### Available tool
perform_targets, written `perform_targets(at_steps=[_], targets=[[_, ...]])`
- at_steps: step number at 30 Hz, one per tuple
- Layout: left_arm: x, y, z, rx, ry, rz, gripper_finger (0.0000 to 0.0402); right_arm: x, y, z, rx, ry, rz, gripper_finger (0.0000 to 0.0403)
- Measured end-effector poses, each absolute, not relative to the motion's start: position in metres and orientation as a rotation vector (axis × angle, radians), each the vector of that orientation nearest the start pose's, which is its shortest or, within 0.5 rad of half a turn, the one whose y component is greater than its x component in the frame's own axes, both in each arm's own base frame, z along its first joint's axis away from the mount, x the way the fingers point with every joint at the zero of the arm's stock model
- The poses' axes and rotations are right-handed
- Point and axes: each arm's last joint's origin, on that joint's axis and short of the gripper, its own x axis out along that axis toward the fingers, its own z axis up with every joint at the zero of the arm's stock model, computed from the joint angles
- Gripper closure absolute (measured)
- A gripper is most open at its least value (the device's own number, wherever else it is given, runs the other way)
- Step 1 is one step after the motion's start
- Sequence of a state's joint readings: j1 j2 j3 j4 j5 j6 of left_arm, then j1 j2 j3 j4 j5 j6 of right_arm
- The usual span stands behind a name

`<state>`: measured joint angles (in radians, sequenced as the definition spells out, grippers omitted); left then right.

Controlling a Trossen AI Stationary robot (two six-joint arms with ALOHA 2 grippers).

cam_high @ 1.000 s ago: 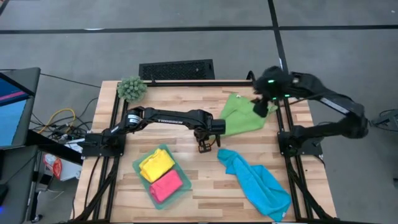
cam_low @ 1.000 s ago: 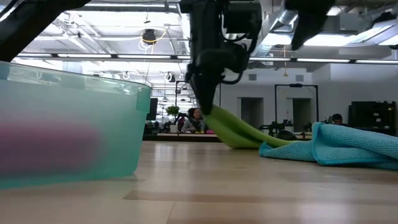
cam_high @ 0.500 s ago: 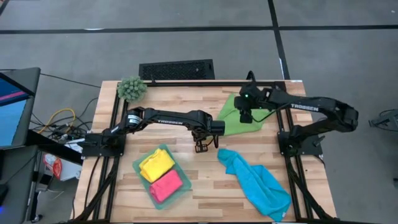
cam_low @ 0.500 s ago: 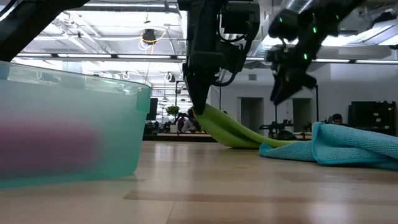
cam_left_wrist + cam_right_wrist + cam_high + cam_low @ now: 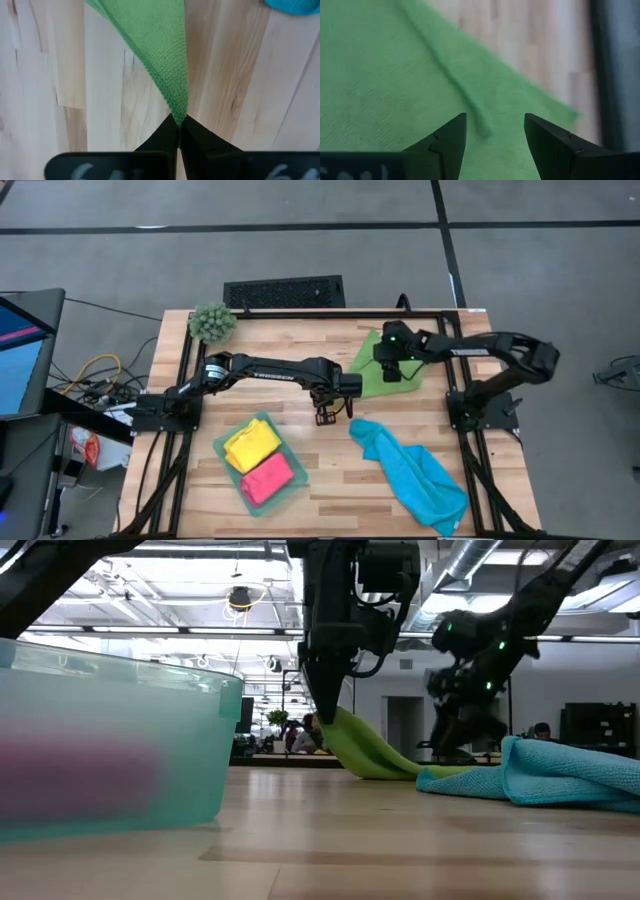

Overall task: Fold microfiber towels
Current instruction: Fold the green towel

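I should move my right gripper toward the green towel's corner (image 5: 570,116) first and then close on it, because its fingers are around a crease (image 5: 479,119) beside that corner.
The green towel (image 5: 385,370) lies spread at the table's far middle, and one corner of it rises to my left gripper (image 5: 325,710), which is shut on it. My right gripper (image 5: 495,135) stands open just over the towel's far right part (image 5: 392,366), slanting down, with a low crease in the cloth between its fingers. The blue towel (image 5: 412,472) lies crumpled near the table's right front. The yellow towel (image 5: 250,445) and the pink towel (image 5: 268,478) lie folded in the teal tray (image 5: 222,448). My left gripper pinches a corner of the green towel (image 5: 178,111) between its two fingertips, coming from above and pointing down. The corner is lifted clear. The cloth slopes down from it, drawn into a narrow band (image 5: 365,750), and the rest lies on the table.
A spiky green plant ball (image 5: 211,322) sits at the far left corner. The tray's wall (image 5: 110,750) fills the left of the low view. Bare wood (image 5: 330,480) shows between the tray and the blue towel. Black frame rails run along the table's edges.
My right gripper has come down from high over the table's far right corner toward the green towel, moving left, and its wrist has rolled. It has stayed open.
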<state>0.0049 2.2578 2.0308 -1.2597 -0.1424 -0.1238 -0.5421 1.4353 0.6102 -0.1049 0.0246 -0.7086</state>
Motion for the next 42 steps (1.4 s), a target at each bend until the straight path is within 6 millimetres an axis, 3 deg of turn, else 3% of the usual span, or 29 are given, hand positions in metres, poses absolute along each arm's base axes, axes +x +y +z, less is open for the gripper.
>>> perform_targets(at_steps=[7, 15, 30, 33, 38, 42], targets=[[0.448, 0.006, 0.215, 0.005, 1.475, 0.204, 0.0400, 0.229, -0.145, 0.126, -0.374, 1.133, -0.182, 0.0180], [0.448, 0.006, 0.215, 0.008, 1.471, 0.206, 0.0400, 0.238, -0.154, 0.125, -0.372, 1.156, -0.213, 0.0193], [0.451, 0.006, 0.216, 0.004, 1.434, 0.205, 0.0400, 0.240, -0.158, 0.132, -0.396, 1.158, -0.230, 0.0381], [0.451, 0.007, 0.216, 0.003, 1.433, 0.206, 0.0400, 0.240, -0.154, 0.133, -0.376, 1.193, -0.209, 0.0394], [0.445, 0.009, 0.224, 0.002, 1.456, 0.213, 0.0400, 0.242, -0.144, 0.168, -0.359, 1.210, -0.176, 0.0398], [0.432, 0.013, 0.253, -0.011, 1.424, 0.236, 0.0400, 0.239, -0.130, 0.224, -0.369, 1.112, -0.195, 0.0400]])
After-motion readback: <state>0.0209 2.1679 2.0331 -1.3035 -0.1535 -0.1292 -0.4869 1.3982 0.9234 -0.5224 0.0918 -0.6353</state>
